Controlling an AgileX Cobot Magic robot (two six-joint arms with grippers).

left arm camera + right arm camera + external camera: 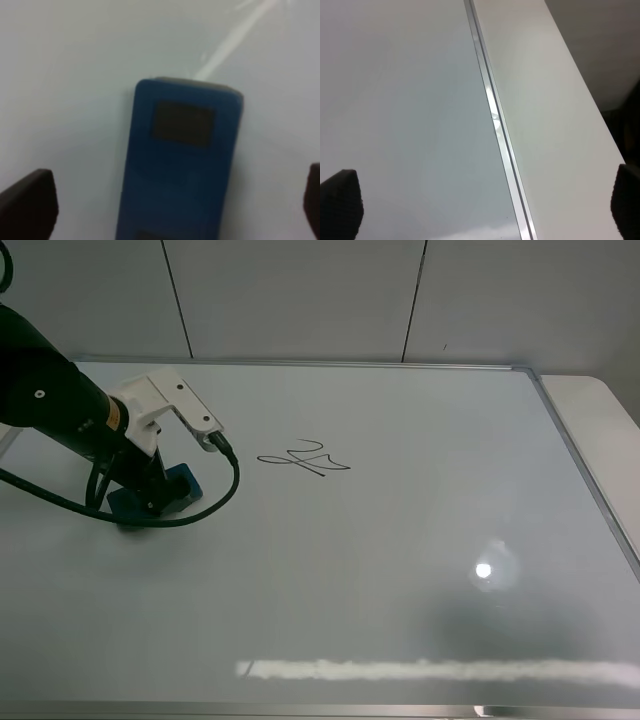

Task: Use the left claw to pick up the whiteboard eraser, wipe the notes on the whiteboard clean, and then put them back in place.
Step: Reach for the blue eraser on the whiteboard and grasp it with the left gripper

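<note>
My left gripper's fingers are still above the eraser's top [184, 477] [175, 175], so closing now would miss the eraser. It lowers first, then closes on it.
The teal-blue whiteboard eraser [186, 480] lies flat on the whiteboard [400, 540] at the left. My left claw [150, 495] is lowered right over it, with the white wrist module above. In the left wrist view the eraser [180, 160] lies between the two dark fingertips [25, 205], which stand wide apart on either side and do not touch it; the left claw [170, 205] is open. The notes [305, 458], a black scribble, are on the board to the right of the eraser. My right gripper [482, 200] is open and empty above the board's silver frame [492, 115].
The white table [600, 410] runs along the board's right edge and also shows in the right wrist view [545, 100]. A glare streak [440, 670] and a light spot [484, 570] lie on the board's near right part. A wall stands behind.
</note>
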